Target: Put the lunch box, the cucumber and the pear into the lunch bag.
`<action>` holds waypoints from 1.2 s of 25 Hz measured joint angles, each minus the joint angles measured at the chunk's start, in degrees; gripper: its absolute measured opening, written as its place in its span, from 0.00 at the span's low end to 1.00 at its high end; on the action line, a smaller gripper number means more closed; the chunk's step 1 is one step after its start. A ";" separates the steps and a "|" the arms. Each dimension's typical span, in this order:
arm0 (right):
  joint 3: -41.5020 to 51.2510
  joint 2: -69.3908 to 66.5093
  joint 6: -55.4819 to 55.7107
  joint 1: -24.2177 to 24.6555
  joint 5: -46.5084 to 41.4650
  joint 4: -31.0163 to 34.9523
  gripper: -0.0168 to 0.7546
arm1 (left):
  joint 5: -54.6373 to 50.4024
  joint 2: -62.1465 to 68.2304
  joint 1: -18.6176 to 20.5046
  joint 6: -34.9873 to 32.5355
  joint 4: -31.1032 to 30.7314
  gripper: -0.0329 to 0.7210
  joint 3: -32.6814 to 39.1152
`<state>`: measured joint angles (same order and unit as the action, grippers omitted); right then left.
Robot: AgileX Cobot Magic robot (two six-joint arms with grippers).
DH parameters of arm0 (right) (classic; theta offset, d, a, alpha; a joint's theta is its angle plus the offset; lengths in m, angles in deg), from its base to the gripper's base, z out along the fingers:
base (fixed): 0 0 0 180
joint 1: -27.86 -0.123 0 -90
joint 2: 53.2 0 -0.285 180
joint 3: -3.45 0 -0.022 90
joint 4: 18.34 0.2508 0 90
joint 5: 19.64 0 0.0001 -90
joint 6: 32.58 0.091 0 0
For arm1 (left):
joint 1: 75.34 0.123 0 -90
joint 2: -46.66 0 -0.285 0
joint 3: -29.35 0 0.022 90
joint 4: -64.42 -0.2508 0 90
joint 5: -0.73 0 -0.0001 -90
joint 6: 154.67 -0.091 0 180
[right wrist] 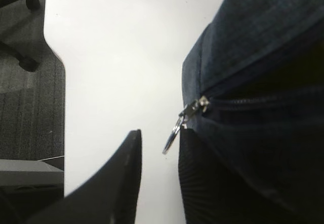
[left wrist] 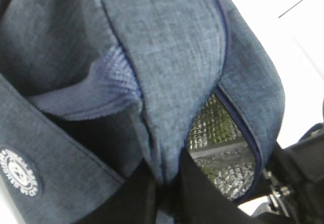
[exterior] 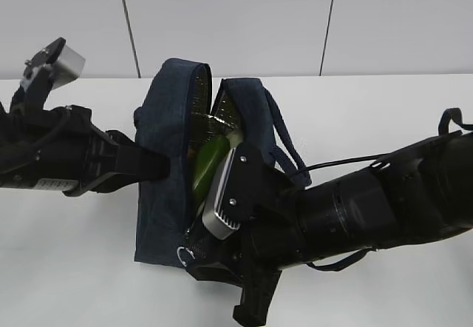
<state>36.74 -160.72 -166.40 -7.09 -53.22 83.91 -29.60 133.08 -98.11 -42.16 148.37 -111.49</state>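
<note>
My right gripper should take the zipper by its metal ring pull, which hangs free, because the bag's cloth closes in around the slider.
The dark navy lunch bag stands mid-table with its top open, showing silver lining. A shiny green cucumber lies inside. The lunch box and the pear are hidden. My left gripper is shut on the bag's left flap; in the left wrist view its fingers pinch a fold of the bag's fabric beside the lining, with the white logo at lower left. My right gripper is open at the bag's near corner, and the metal ring pull hangs between its fingers, touching neither pad.
The white table has bare room on both sides of the bag. The bag's loop handle hangs over its right side. The right wrist view shows the table's edge with grey floor and a chair base beyond.
</note>
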 joint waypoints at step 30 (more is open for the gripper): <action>-0.78 -1.83 -0.21 0.00 1.96 0.10 0.03 | -2.56 0.00 0.00 -2.76 3.40 0.05 0.00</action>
<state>35.95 -162.55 -166.61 -7.09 -51.26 84.01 -32.16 133.08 -98.11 -44.92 151.78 -111.49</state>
